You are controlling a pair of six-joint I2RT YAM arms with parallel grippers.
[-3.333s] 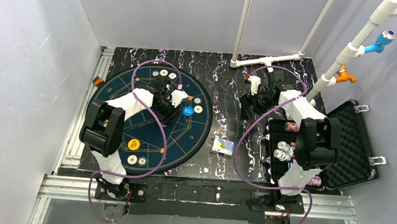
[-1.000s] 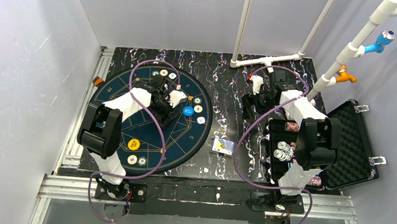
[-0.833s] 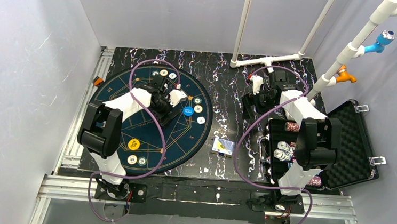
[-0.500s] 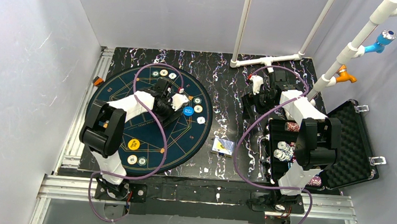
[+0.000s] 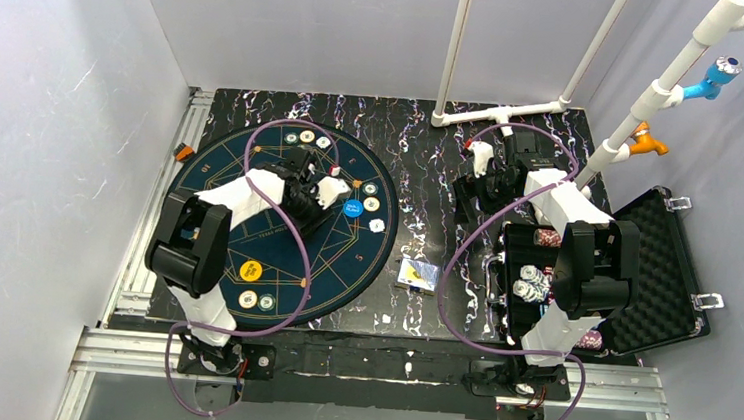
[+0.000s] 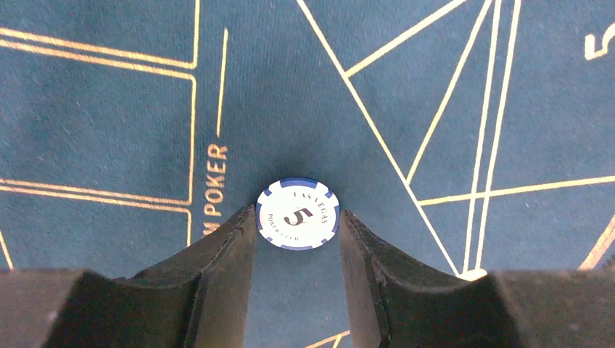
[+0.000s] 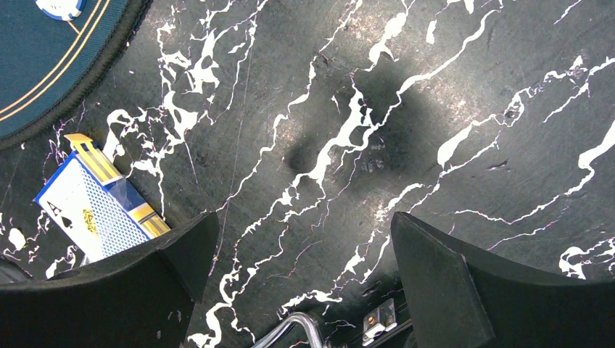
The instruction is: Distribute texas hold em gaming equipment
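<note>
My left gripper's fingers pinch the white poker chip's opposite edges; it would rise if lifted now.
My left gripper (image 6: 297,217) is low over the round dark-blue mat (image 6: 109,109). Its two fingertips press on both edges of a white poker chip (image 6: 297,215) with blue stripes and a "5", which lies flat over the mat. In the top view this gripper (image 5: 330,185) is beside the blue button (image 5: 353,209), two chips (image 5: 372,197) and a white disc (image 5: 376,225). A yellow button (image 5: 251,271) lies at the mat's near side. My right gripper (image 7: 304,225) is open and empty over the black marbled table (image 7: 435,87). The card box (image 7: 94,210) lies to its left.
Three chips (image 5: 307,137) sit at the mat's far edge and two (image 5: 258,300) at its near edge. The open black case (image 5: 659,273) with chip stacks (image 5: 533,283) stands at the right. White pipes (image 5: 501,110) run along the back. The card box (image 5: 417,275) lies between mat and case.
A white disc has appeared at the mat's right side since the oldest frame. My left gripper drew back slightly toward the mat's middle. The right arm has not moved.
</note>
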